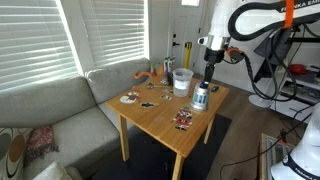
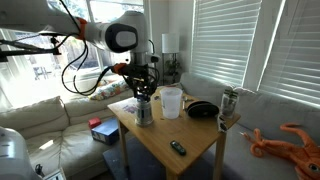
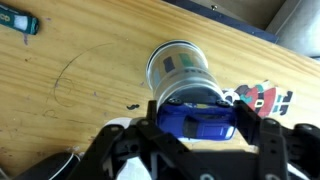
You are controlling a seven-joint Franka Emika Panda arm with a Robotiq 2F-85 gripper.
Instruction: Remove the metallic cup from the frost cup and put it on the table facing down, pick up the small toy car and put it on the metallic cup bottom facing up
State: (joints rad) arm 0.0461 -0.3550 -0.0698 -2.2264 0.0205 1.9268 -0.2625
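My gripper should open now. The bottom of the toy car is against the metallic cup's upturned bottom [image 1: 201, 89] [image 3: 190, 94], so the toy car would rest there if I opened now.
The metallic cup [image 1: 201, 97] stands upside down on the table [image 1: 160, 113]; it also shows in an exterior view [image 2: 146, 112] and in the wrist view [image 3: 180, 70]. My gripper [image 3: 196, 118] is shut on the small blue toy car [image 3: 195, 121] and holds it just above the cup's upturned bottom. The gripper hangs over the cup in both exterior views [image 1: 209, 72] [image 2: 143, 92]. The frost cup [image 1: 182, 81] stands upright behind the metal cup, also seen in an exterior view [image 2: 171, 102].
A dark case [image 2: 201, 109], a small dark item [image 2: 177, 148], a flat toy [image 1: 184, 119] and a round item [image 1: 130, 98] lie on the table. A green-tipped object [image 3: 16, 22] lies at the wrist view's top left. A sofa [image 1: 50, 120] flanks the table.
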